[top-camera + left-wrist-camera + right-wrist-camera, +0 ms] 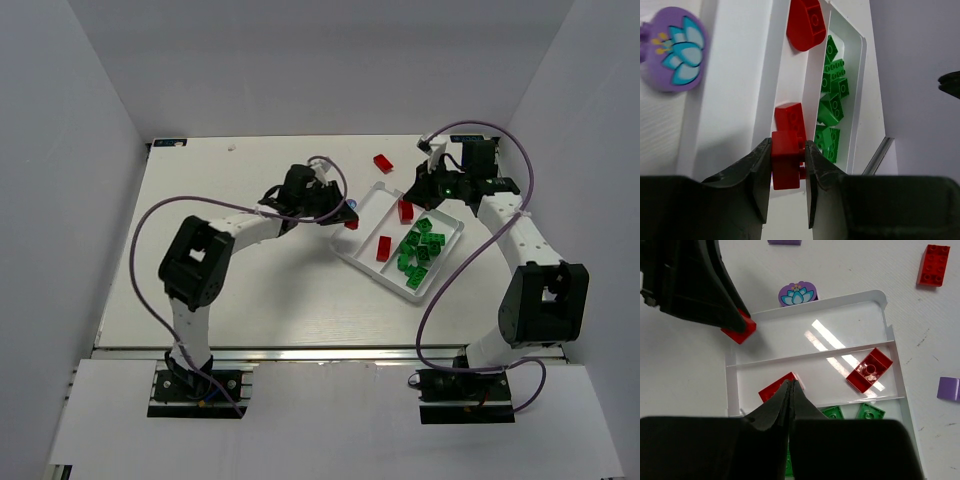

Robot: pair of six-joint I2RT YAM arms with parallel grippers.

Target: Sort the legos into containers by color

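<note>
My left gripper holds the red lego over the tray's outer side; it would end at the outer section, so it must move toward the red legos before releasing.
My left gripper (787,145) is shut on a red lego (786,165) and holds it above the left end of the white tray (840,322). In the top view that gripper (347,215) hangs at the tray's left side. The tray's containers are three long compartments. The outer one is bare, the middle one holds two red legos (870,371) (771,388), and the far one holds several green legos (420,250). My right gripper (791,383) is shut with nothing between its fingers, over the middle compartment.
A red lego (383,162) lies on the table behind the tray. A purple piece with a lotus print (797,294) sits against the tray's outer wall. A small purple lego (949,388) lies on the table beside the tray, and another purple one (784,241) lies further out.
</note>
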